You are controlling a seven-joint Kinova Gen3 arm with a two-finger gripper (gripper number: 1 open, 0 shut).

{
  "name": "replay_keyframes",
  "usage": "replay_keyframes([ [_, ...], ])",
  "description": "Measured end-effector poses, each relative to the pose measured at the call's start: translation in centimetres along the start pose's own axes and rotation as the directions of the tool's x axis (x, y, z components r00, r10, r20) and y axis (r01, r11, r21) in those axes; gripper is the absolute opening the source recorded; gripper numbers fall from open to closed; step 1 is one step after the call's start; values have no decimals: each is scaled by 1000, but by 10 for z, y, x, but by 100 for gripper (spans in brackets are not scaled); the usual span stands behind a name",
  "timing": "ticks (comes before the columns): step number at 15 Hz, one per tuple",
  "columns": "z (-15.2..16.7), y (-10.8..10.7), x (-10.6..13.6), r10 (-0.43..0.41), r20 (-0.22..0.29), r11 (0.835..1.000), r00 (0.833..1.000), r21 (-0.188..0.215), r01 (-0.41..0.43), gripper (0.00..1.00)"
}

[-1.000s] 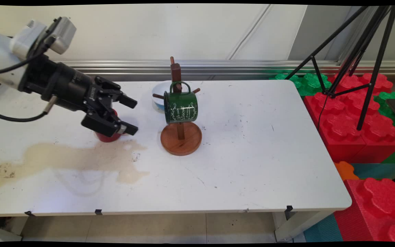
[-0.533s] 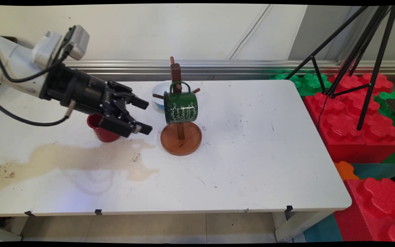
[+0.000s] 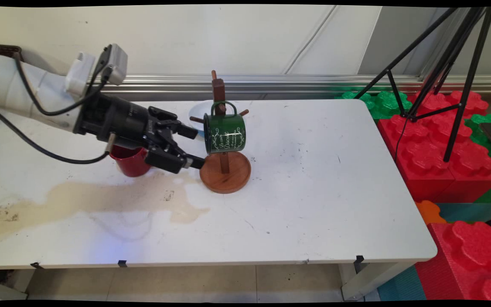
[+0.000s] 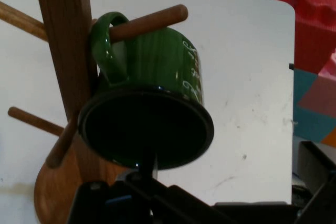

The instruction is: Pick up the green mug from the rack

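Note:
I will lift the green enamel mug off the wooden mug tree next, so my gripper will grab the green enamel mug by its rim (image 3: 206, 134).
A green enamel mug (image 3: 225, 133) with white lettering hangs by its handle on a peg of a wooden mug tree (image 3: 224, 170) near the table's middle back. My black gripper (image 3: 199, 148) reaches in from the left, level with the mug. It is open, with one finger by the mug's rim and the other over the edge of the tree's round base. Nothing is between the fingers. In the hand view the mug (image 4: 152, 103) fills the centre, its dark mouth facing me, beside the tree's post (image 4: 65, 51). A red cup (image 3: 131, 161) stands upright just behind my wrist.
A white-and-blue bowl (image 3: 196, 124) sits behind the tree, partly hidden. The arm's brownish shadow (image 3: 100, 197) spreads across the white table's (image 3: 313, 192) front left. Off the right edge stand red and green foam blocks (image 3: 437, 149) and a black tripod (image 3: 446, 64).
The arm has moved right, from over the red cup to beside the hanging mug. The red cup is still partly hidden by the gripper. The fingers stayed open.

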Motion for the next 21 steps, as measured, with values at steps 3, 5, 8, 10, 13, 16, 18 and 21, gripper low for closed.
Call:
replay_keyframes([
  [3, 9, 0, -2, -11, -18, 1000, 1000, 6, 11, 100],
  [5, 16, 1, -5, -21, -35, 1000, 999, 12, 22, 100],
  [8, 25, 2, -7, -35, -60, 999, 998, 16, 36, 100],
  [10, 29, 3, -8, -40, -73, 999, 997, 18, 41, 100],
  [13, 33, 3, -9, -46, -91, 999, 995, 19, 48, 100],
  [16, 38, 4, -9, -53, -108, 998, 993, 20, 55, 100],
  [18, 40, 4, -10, -55, -115, 998, 992, 21, 58, 100],
  [21, 43, 4, -12, -59, -123, 998, 991, 23, 62, 100],
])
